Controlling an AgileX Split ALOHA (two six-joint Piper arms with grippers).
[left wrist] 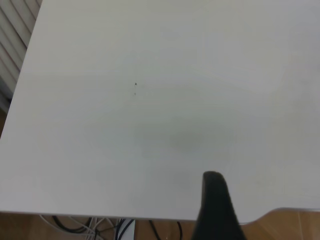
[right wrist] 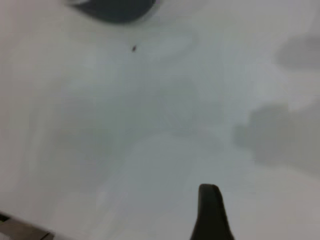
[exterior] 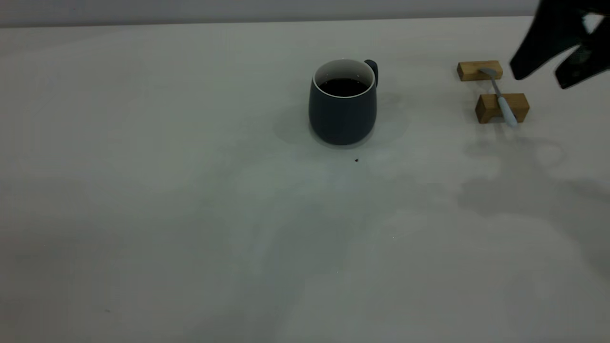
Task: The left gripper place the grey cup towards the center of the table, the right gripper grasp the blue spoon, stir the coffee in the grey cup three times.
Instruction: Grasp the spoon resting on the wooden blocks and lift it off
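Observation:
The blue spoon needs to stir the coffee in the grey cup [exterior: 343, 112], so my right gripper will next grab the spoon by its handle [exterior: 506, 111].
The grey cup [exterior: 343, 112] stands upright near the middle of the table [exterior: 190, 214], its handle turned to the far right. Dark coffee [exterior: 343, 86] fills it partway. At the right, the blue spoon [exterior: 501, 99] lies across two wooden blocks, bowl on the far one. My right gripper [exterior: 541, 80] hovers open just right of the spoon and above it, holding nothing. The right wrist view shows one finger [right wrist: 210, 212] and the cup's base [right wrist: 115, 10]. My left gripper is outside the exterior view. Its wrist view shows one finger [left wrist: 216, 200] over bare table.
Two wooden blocks, a far one [exterior: 479, 70] and a near one [exterior: 491, 108], carry the spoon. A tiny dark speck [exterior: 356, 160] lies just in front of the cup. The left wrist view shows the table's edge [left wrist: 100, 216] with cables below it.

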